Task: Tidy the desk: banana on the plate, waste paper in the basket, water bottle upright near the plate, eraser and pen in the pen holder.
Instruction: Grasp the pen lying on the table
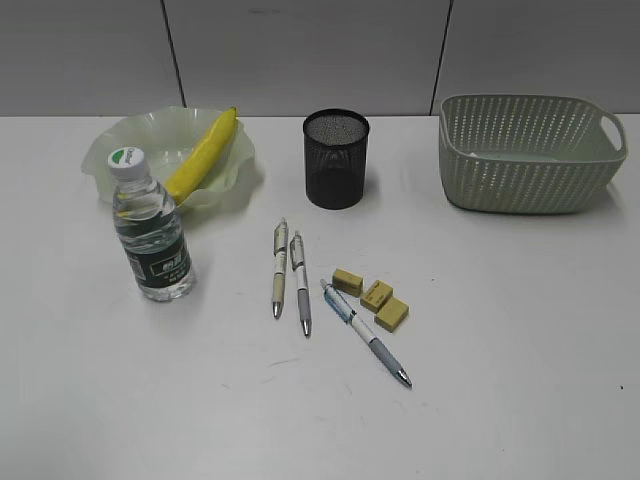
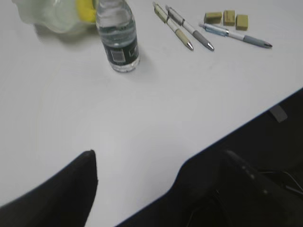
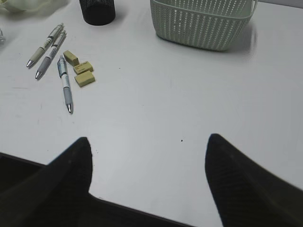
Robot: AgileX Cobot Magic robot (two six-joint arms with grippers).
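Note:
I will next take the blue and white pen [image 1: 332, 298] near its grey grip with my right gripper, so that I can drop it tip-first into the pen holder [image 1: 336, 158].
The banana [image 1: 205, 155] lies in the plate [image 1: 110, 140] at the back left of the desk [image 1: 500, 350]. The water bottle [image 1: 150, 235] stands upright just in front of the plate. The pen holder [image 1: 336, 158] stands at the back middle and the basket [image 1: 530, 150] at the back right. Three pens [image 1: 300, 283] and three erasers [image 1: 376, 294] lie loose mid-desk. The waste paper is out of view. My left gripper [image 2: 158, 156] is open and empty over the desk's front edge, well short of the bottle [image 2: 117, 42]. My right gripper [image 3: 147, 138] is open and empty, near the front edge.
The desk's front edge [image 2: 246, 125] runs slantwise through the left wrist view, with dark floor beyond. The basket [image 3: 203, 23], pen holder [image 3: 97, 12], pens [image 3: 65, 82] and erasers [image 3: 80, 70] lie ahead of the right gripper. A grey wall stands behind the desk.

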